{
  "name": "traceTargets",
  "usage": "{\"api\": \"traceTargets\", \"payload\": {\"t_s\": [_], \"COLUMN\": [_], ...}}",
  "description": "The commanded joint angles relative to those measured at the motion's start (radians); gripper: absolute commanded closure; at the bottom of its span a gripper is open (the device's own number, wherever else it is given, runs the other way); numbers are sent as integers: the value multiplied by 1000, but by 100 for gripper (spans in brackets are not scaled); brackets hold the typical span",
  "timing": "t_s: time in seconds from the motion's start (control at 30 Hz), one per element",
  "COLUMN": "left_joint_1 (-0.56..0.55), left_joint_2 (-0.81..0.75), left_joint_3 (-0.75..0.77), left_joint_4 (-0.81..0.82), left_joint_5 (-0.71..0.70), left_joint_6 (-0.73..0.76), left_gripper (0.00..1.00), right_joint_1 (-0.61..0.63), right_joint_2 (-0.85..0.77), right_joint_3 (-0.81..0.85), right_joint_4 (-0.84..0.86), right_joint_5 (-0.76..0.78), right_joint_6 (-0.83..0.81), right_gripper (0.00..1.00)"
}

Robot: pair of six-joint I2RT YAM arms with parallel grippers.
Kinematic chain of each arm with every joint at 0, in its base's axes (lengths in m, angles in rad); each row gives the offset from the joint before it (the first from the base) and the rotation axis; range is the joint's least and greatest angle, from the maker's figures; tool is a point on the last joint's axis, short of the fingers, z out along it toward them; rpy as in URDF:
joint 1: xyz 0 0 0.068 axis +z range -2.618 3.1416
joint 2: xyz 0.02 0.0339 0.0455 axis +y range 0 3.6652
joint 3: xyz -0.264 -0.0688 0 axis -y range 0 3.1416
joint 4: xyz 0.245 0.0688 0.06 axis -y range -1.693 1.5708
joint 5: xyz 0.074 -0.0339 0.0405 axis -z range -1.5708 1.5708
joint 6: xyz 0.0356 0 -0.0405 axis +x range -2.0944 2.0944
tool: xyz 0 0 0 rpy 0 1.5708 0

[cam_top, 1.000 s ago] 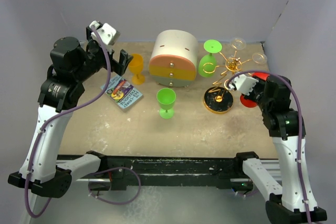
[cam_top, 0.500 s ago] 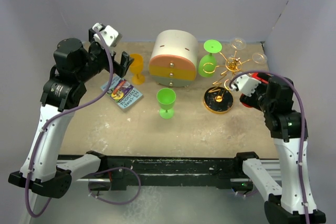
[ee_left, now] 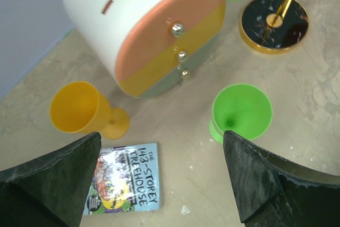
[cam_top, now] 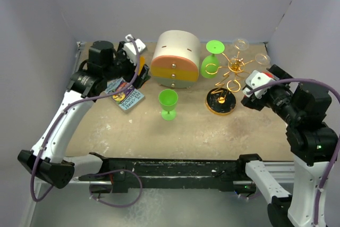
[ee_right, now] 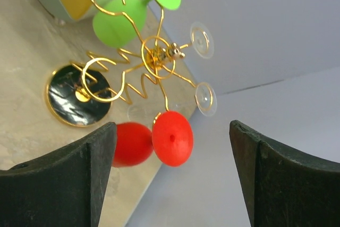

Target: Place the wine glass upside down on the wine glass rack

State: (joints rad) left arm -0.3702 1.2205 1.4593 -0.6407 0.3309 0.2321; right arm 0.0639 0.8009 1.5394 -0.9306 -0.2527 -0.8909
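Observation:
I need to grab the green glass by its bowl's rim [cam_top: 160, 98] [ee_left: 214, 112] with my left gripper next. Its stem then stays free to hang in a loop of the rack.
The gold wire rack [cam_top: 232, 69] stands on its black-and-gold disc base [cam_top: 220, 101] at the right; it also shows in the right wrist view [ee_right: 155, 54]. A red wine glass [ee_right: 172, 137] hangs upside down from a loop arm. A green glass [ee_right: 114, 22] and two clear glasses [ee_right: 202, 40] also hang from it. My right gripper [ee_right: 172, 125] is open and empty, drawn back from the red glass; in the top view [cam_top: 248, 95] it hides that glass. My left gripper [ee_left: 162, 133] is open and empty above a green glass [ee_left: 241, 111] and a yellow glass [ee_left: 79, 114], both upright.
A round drawer box [cam_top: 175, 59] with orange and yellow bands stands at the back middle. A blue book [cam_top: 125, 93] lies left of the upright green glass [cam_top: 168, 102]. Grey walls close the back and both sides.
My right gripper, which had the red glass at its jaws, has pulled back to the right. My left arm has swung right, over the yellow glass and the book.

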Motion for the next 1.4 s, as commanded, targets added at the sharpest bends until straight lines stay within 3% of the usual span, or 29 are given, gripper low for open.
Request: {"api": "traceTargets", "payload": {"t_s": [0.0,0.27,0.47,1.1,1.37], "left_joint_1": [-84,-161,-187,-218,-219], "left_joint_2": [42,196,308,502,465], "left_joint_3": [-39,-49,-8,104,116], "left_joint_4": [24,56,45,-78,-120], "left_joint_5": [-14,-11,26,54,30], "left_joint_6": [57,88,100,151,179], "left_gripper": [1,0,9,64,100], "right_joint_1": [-6,-6,-6,-6,-6], "right_joint_2": [50,130,141,141,158], "right_joint_3": [59,93,82,57,63], "right_joint_4": [27,103,133,139,166], "right_joint_5": [-106,-122,-116,-68,-70], "right_joint_6": [137,200,218,181,208], "right_gripper": [12,13,14,14,14]}}
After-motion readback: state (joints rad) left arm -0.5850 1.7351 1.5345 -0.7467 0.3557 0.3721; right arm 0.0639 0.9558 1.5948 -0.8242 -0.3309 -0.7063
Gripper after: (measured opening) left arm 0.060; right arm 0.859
